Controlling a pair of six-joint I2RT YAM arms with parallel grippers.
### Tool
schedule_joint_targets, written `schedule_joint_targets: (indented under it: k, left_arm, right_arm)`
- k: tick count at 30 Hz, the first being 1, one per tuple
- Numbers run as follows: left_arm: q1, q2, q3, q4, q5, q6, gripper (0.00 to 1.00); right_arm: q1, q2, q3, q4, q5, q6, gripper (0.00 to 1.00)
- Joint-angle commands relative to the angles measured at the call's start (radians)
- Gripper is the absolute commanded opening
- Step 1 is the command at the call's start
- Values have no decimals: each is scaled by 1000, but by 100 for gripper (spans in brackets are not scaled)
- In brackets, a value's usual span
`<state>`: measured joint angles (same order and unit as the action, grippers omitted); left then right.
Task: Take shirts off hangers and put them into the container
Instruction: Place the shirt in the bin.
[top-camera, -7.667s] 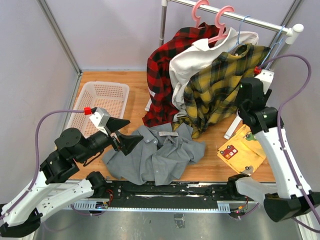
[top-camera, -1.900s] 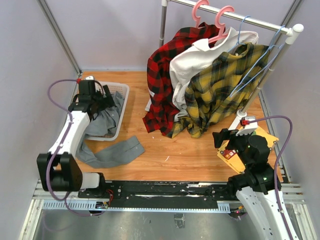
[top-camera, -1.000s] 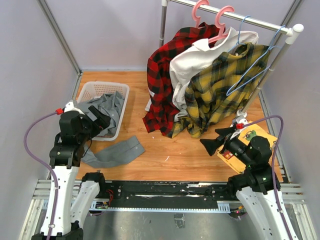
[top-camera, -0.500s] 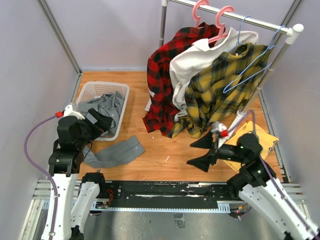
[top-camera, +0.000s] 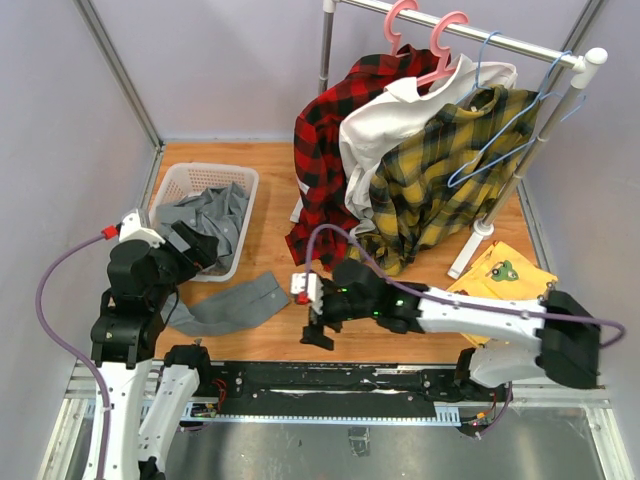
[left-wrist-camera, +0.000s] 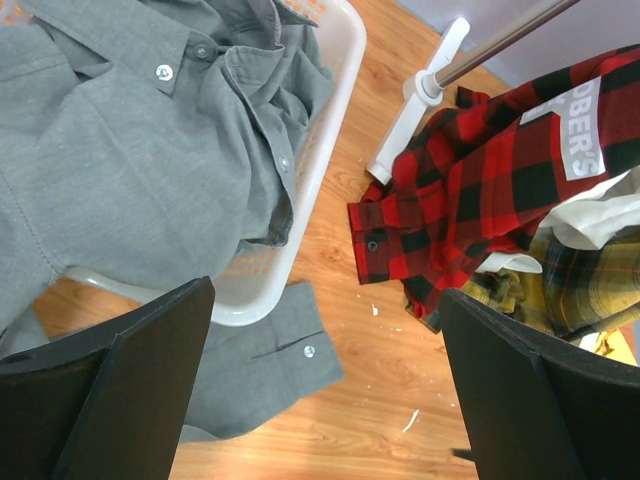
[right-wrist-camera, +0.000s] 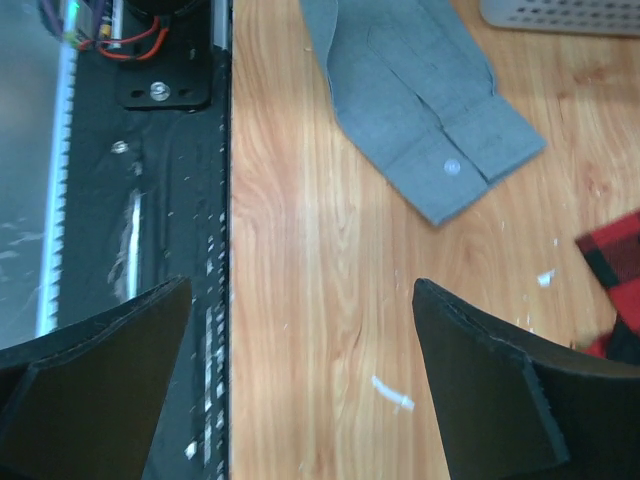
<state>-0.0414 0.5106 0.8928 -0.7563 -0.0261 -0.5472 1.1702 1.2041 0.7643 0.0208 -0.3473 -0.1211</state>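
The sleeve's loose end needs to go over the container's rim into the container (top-camera: 200, 172), so my right gripper should next grab the grey shirt's trailing sleeve near its cuff (top-camera: 251, 302).
The grey shirt (top-camera: 205, 215) lies bunched in the white container (top-camera: 200, 172), one sleeve (top-camera: 235, 305) trailing over the rim onto the table. My left gripper (top-camera: 197, 250) hovers open above the container's near rim (left-wrist-camera: 330, 130), nothing between its fingers (left-wrist-camera: 110, 400). My right gripper (top-camera: 316, 322) reaches left across the front of the table, open over bare wood, the grey cuff (right-wrist-camera: 440, 170) just beyond it. On the rail hang the red-and-black plaid shirt (top-camera: 325, 160), the white shirt (top-camera: 385, 130) and the yellow plaid shirt (top-camera: 440, 170). They hang on two pink hangers (top-camera: 445, 45) and a light-blue one (top-camera: 482, 60). Another light-blue hanger (top-camera: 505, 150) hangs bare.
A flat yellow cloth (top-camera: 500, 285) lies at the right front. The rack's white post (top-camera: 470, 250) stands beside it, its other foot (left-wrist-camera: 420, 95) near the red shirt's hem (left-wrist-camera: 470, 210). The black base rail (right-wrist-camera: 170, 150) runs along the near table edge.
My right arm has swung from the right side leftward across the front of the table, ending near the grey sleeve. The left gripper has moved sideways and down. The bare blue hanger sways slightly.
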Motion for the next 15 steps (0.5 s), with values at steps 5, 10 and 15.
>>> schedule_joint_targets:
  k: [5, 10, 15]
  left_arm:
    - [-19, -19, 24, -1, -35, 30, 100]
    - [-28, -31, 14, 0, -36, 29, 100]
    - [-42, -39, 14, -8, -62, 43, 100]
  right_arm:
    - [50, 427, 187, 292, 42, -147, 93]
    - [38, 602, 247, 444, 118, -74, 94]
    - [-1, 720, 274, 564, 78, 53, 92]
